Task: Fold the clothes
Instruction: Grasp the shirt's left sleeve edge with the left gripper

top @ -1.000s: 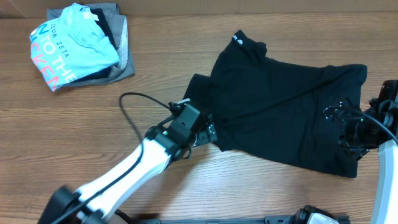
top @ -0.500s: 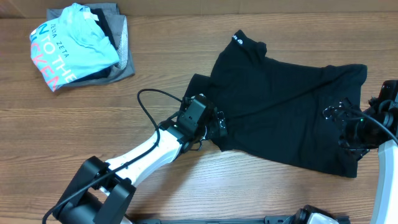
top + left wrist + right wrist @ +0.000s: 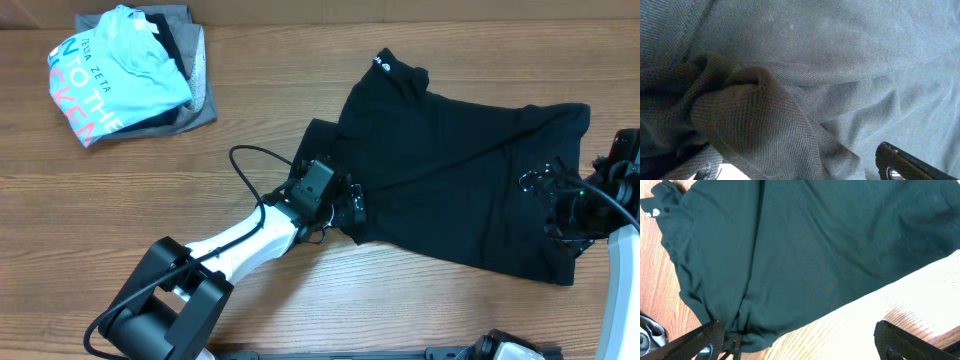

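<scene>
The raised fold of black fabric [image 3: 347, 209] [image 3: 781, 139] stands bunched between the left gripper's open fingers, so the gripper needs to close. Closing now would hold the fold.
The black T-shirt [image 3: 450, 170] lies spread and creased on the right half of the wooden table [image 3: 120, 220], with its white neck logo [image 3: 383, 62] at the far side. My left gripper [image 3: 350, 208] is at the shirt's left edge. In the left wrist view its fingers [image 3: 800, 167] are apart, with a bunched fold of the shirt [image 3: 815, 60] between them. My right gripper [image 3: 560, 205] is over the shirt's right part. In the right wrist view its jaws [image 3: 800, 342] are wide open above the shirt's edge [image 3: 805, 245] and bare wood.
A pile of folded garments sits at the far left, with a light blue tee [image 3: 115, 70] on top of grey ones [image 3: 203, 95]. The left arm's black cable [image 3: 240, 165] loops above the table beside the arm.
My left arm has reached right, lowering its gripper at the shirt's left edge. The shirt and the right arm have not moved.
</scene>
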Robot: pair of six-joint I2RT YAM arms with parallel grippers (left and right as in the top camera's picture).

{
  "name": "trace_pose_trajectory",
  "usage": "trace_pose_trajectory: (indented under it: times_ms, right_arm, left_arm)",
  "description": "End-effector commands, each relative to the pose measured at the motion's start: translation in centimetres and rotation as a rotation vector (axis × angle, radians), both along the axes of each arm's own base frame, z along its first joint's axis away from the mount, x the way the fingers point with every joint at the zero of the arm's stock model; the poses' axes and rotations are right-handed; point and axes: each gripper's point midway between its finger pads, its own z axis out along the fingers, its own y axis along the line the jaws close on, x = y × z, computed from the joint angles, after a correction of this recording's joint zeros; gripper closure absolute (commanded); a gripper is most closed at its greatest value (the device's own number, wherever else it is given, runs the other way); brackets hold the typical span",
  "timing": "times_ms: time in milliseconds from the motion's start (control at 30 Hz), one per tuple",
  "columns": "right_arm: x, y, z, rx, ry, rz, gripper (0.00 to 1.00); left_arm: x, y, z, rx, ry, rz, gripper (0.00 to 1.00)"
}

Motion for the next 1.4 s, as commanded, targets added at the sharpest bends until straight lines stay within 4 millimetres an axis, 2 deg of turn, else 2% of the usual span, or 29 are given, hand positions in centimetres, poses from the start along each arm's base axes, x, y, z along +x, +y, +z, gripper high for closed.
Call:
trace_pose_trajectory:
  times_ms: [0, 200, 700, 800, 900, 933, 1067, 1233, 1367]
  right_arm:
    - [0.00, 0.16, -0.04, -0.002, -0.002, 0.013, 0.00]
    - [-0.01, 0.16, -0.05, -0.012, -0.004, 0.037, 0.00]
    - [-0.25, 0.26, -0.12, -0.007, 0.006, 0.038, 0.00]
    - [-0.27, 0.26, -0.13, -0.007, 0.007, 0.038, 0.00]
    - [-0.33, 0.29, -0.15, -0.006, 0.010, 0.038, 0.00]
    - [-0.32, 0.29, -0.14, -0.006, 0.009, 0.038, 0.00]
    - [-0.33, 0.30, -0.15, -0.005, 0.009, 0.038, 0.00]
    - [-0.33, 0.30, -0.15, -0.005, 0.009, 0.038, 0.00]
    - [-0.42, 0.32, -0.17, -0.004, 0.013, 0.038, 0.00]
  left_arm:
    - [0.40, -0.69, 0.33, -0.012, -0.017, -0.050, 0.00]
    - [0.45, -1.15, 1.20, -0.007, -0.028, -0.100, 0.00]
    - [0.87, -0.74, 1.12, 0.015, -0.044, -0.081, 0.00]
    - [0.82, -0.78, 1.13, 0.014, -0.043, -0.083, 0.30]
    - [0.83, -0.77, 1.12, 0.014, -0.043, -0.083, 0.53]
    - [0.80, -0.77, 1.11, 0.014, -0.042, -0.083, 0.59]
    - [0.75, -0.72, 1.07, 0.016, -0.039, -0.083, 0.65]
    - [0.59, -0.69, 0.99, 0.017, -0.031, -0.085, 0.77]
    - [0.40, -0.92, 1.12, 0.002, -0.024, -0.095, 0.80]
